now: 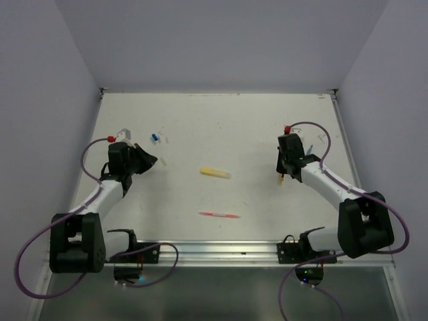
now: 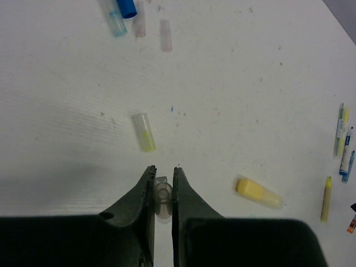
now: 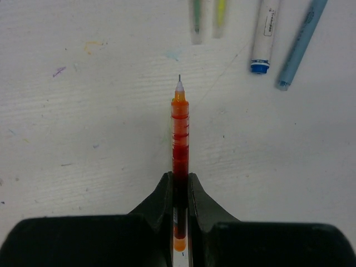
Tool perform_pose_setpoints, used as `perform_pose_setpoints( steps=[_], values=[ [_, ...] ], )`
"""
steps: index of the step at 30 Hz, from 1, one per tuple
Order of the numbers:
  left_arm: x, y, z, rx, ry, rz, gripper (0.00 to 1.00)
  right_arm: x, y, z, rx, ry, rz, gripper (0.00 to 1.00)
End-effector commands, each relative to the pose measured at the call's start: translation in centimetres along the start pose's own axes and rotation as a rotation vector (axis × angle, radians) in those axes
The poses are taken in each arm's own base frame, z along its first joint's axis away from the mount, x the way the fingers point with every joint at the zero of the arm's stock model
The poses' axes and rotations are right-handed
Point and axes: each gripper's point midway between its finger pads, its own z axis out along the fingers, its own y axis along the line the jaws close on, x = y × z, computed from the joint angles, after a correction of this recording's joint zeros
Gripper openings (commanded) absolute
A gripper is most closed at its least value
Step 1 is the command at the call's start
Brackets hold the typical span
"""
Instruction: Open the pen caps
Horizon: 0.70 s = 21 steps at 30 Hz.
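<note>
The clear pen cap (image 2: 162,196) hangs above empty table and would fall short of the yellow-green cap, so my left gripper should lower it about 7 cm and move it about 4 cm outward before opening.
My left gripper (image 2: 163,169) is shut on a small clear pen cap (image 2: 162,196), held end-on between the jaws just above the table; in the top view the gripper (image 1: 150,162) is at the left. My right gripper (image 3: 179,177) is shut on an orange-red pen (image 3: 179,130) whose bare tip points forward, uncapped; in the top view it (image 1: 284,175) is at the right. Loose caps lie ahead of the left gripper: a yellow-green one (image 2: 144,132), a blue one (image 2: 126,6), a pale blue one (image 2: 114,22) and a clear one (image 2: 165,35).
A stubby yellow pen (image 1: 215,172) and a thin red pen (image 1: 219,215) lie mid-table. Ahead of the right gripper lie a white-and-blue pen (image 3: 266,33), a light blue pen (image 3: 303,41), and green (image 3: 196,16) and yellow (image 3: 220,14) ones. Walls enclose three sides.
</note>
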Motion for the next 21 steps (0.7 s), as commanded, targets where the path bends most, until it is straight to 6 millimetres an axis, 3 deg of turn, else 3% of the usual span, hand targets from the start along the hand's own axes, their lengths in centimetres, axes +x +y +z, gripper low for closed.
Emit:
perform_pose_setpoints(
  steps=[1,4,11,21],
  values=[
    [-0.5,0.7,0.3,0.006,-0.012,0.020,0.00,-0.7,-0.4,0.2,-0.005,-0.017,0.018,0.00],
    [0.5,1.7,0.5,0.005,0.001,-0.021,0.00,0.4,-0.8,1.1,0.017,0.024,0.023,0.00],
    [1.6,2.0,1.5,0.045,0.041,-0.069,0.00,1.3,-1.0,2.1,0.048,0.064,0.043,0.00],
    [1.5,1.4,3.1,0.102,0.067,-0.102,0.00,2.2,-1.2,3.7,0.072,0.117,0.064,0.00]
  ],
)
